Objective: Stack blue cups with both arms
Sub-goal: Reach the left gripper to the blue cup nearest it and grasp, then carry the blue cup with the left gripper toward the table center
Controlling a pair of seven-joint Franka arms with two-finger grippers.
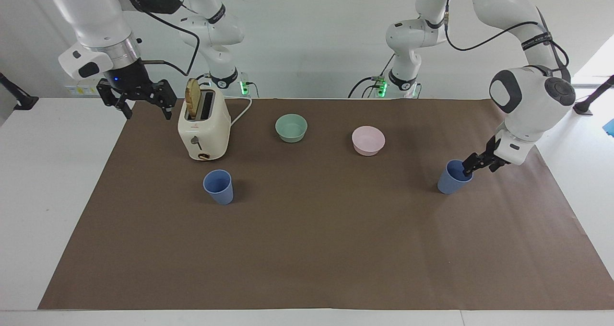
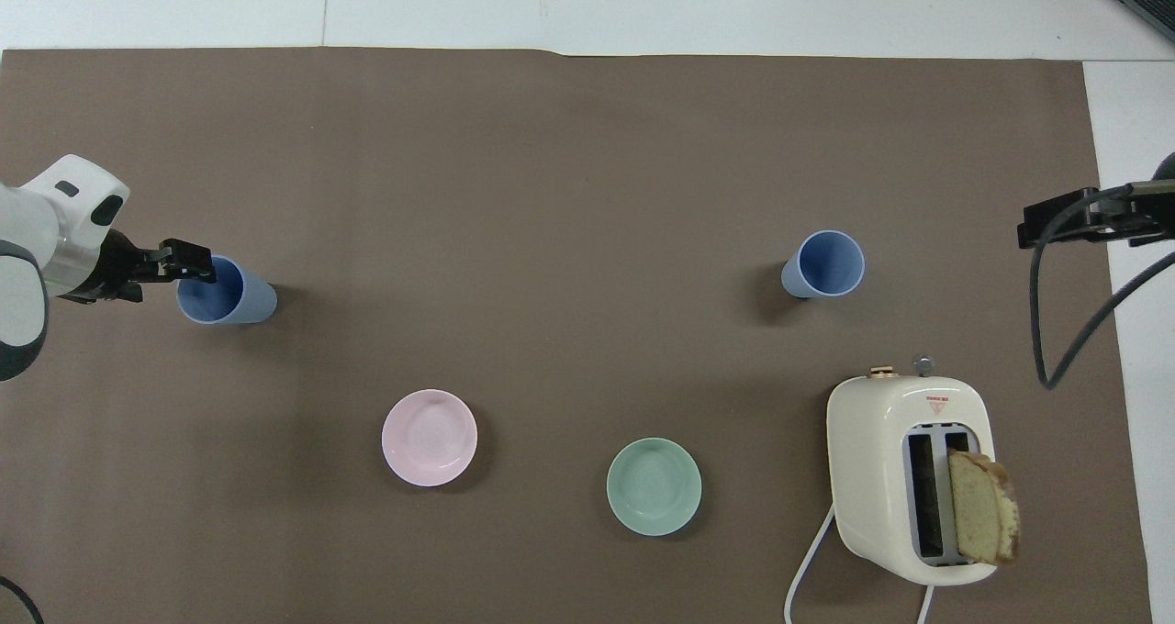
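Observation:
My left gripper next needs to take this blue cup by its rim [image 2: 182, 298], to stack it with the blue cup by the toaster.
Two blue cups stand upright on the brown mat. One blue cup [image 1: 218, 188] [image 2: 831, 264] is toward the right arm's end, the other blue cup [image 1: 450, 183] [image 2: 231, 299] toward the left arm's end. My left gripper [image 1: 476, 165] [image 2: 191, 272] is low and open at that second cup's rim, coming in from the table's end. One fingertip overlaps the cup's mouth, and I cannot tell whether it touches. My right gripper [image 1: 142, 99] [image 2: 1056, 224] hangs open in the air over the mat's edge beside the toaster, holding nothing.
A cream toaster [image 1: 204, 127] [image 2: 904, 477] with a bread slice sticking up stands nearer to the robots than the cup at the right arm's end. A green bowl [image 1: 291, 128] [image 2: 654, 486] and a pink bowl [image 1: 368, 140] [image 2: 429, 438] sit between the arms' bases.

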